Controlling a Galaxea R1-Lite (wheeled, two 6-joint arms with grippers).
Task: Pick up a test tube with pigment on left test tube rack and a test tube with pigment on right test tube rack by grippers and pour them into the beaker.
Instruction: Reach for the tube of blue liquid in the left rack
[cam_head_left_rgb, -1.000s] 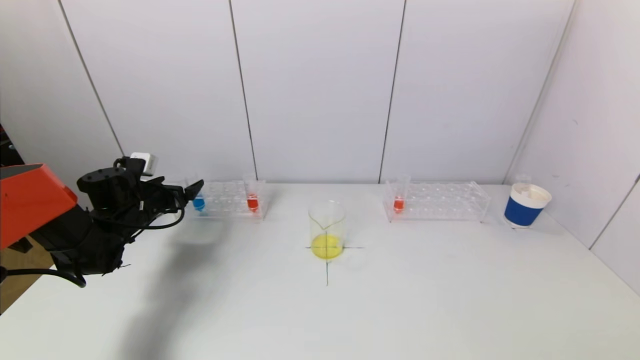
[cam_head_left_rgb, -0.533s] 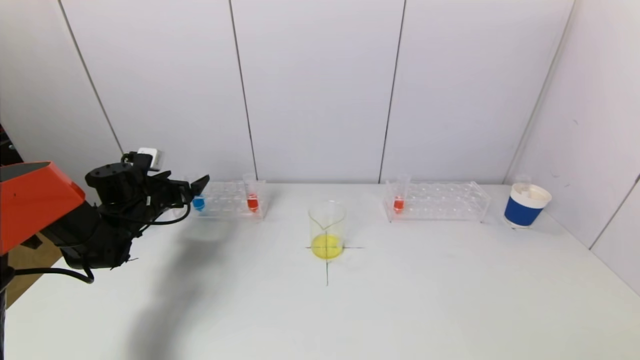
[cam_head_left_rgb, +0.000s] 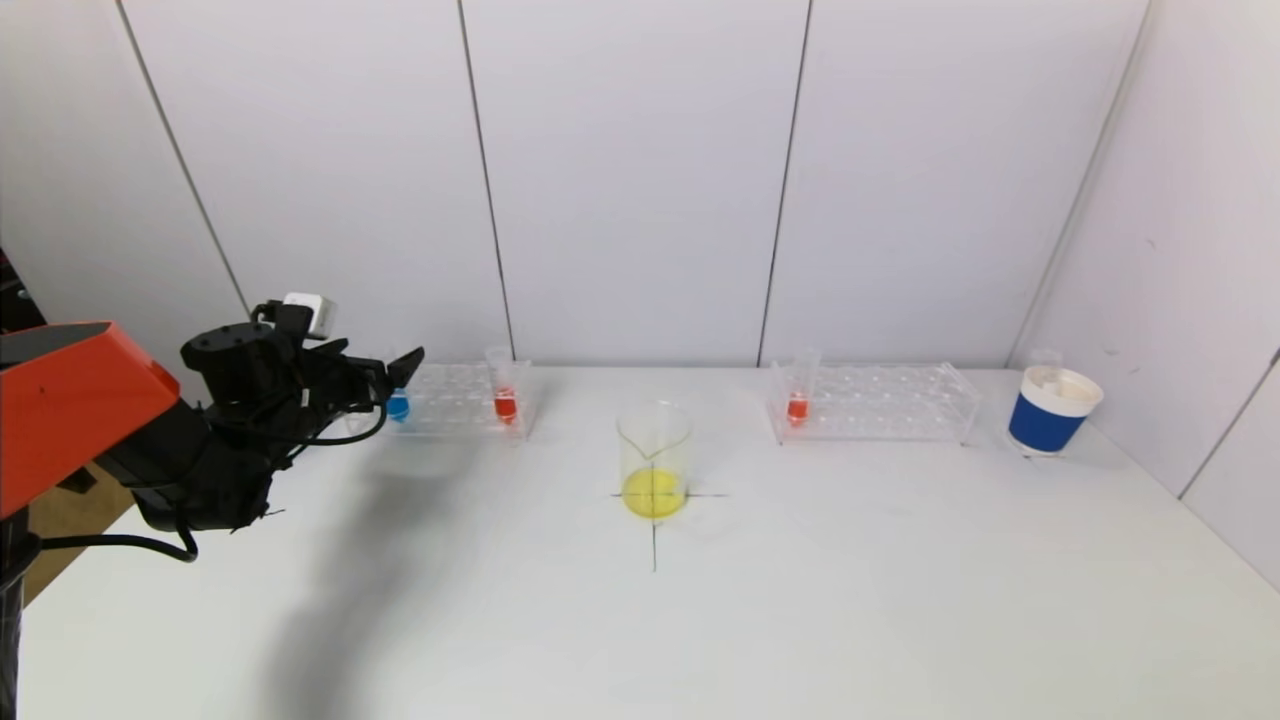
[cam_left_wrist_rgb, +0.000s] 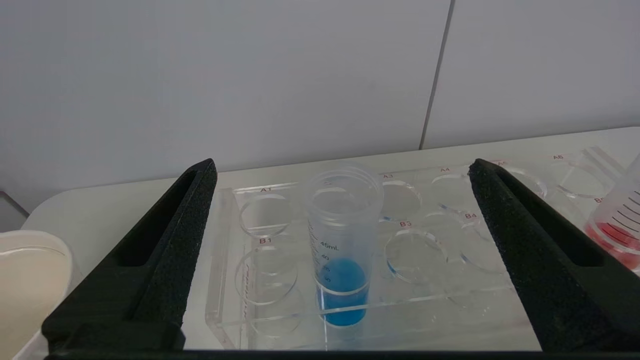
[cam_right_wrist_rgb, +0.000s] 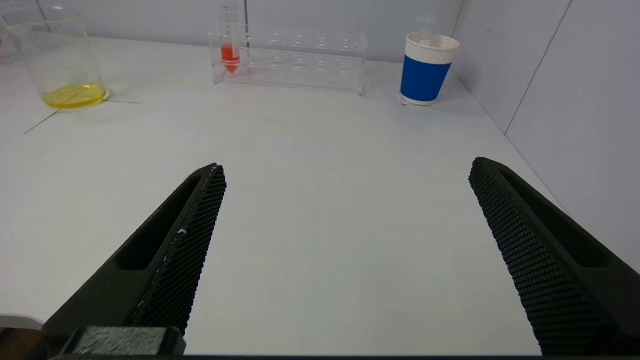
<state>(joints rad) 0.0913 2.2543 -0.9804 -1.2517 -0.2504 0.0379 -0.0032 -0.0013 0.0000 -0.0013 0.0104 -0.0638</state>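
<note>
Next, my left gripper reaches the clear test tube and grabs its bare upper section near the test tube's opening (cam_left_wrist_rgb: 343, 227), since the rack's holes surround everything below.
The left test tube rack (cam_head_left_rgb: 455, 398) holds a tube of blue pigment (cam_head_left_rgb: 398, 405) and a tube of red pigment (cam_head_left_rgb: 505, 402). My left gripper (cam_head_left_rgb: 398, 375) hovers at the rack's left end, open. In the left wrist view the blue tube (cam_left_wrist_rgb: 342, 280) stands upright in the rack (cam_left_wrist_rgb: 440, 240), centred between the wide-apart fingers (cam_left_wrist_rgb: 165, 250), untouched. The right rack (cam_head_left_rgb: 880, 402) holds a red tube (cam_head_left_rgb: 797, 405). The beaker (cam_head_left_rgb: 654, 460), with yellow liquid in it, stands between the racks. My right gripper (cam_right_wrist_rgb: 347, 167) is open over bare table, well short of the right rack (cam_right_wrist_rgb: 310, 60).
A blue paper cup (cam_head_left_rgb: 1052, 410) stands to the right of the right rack, near the side wall. A cream-coloured cup rim (cam_left_wrist_rgb: 30, 280) shows beside the left gripper. Black cross lines (cam_head_left_rgb: 654, 540) mark the table under the beaker.
My left gripper has moved forward and a little up towards the left rack, coming closer to the blue tube. The tubes, racks and beaker have not moved.
</note>
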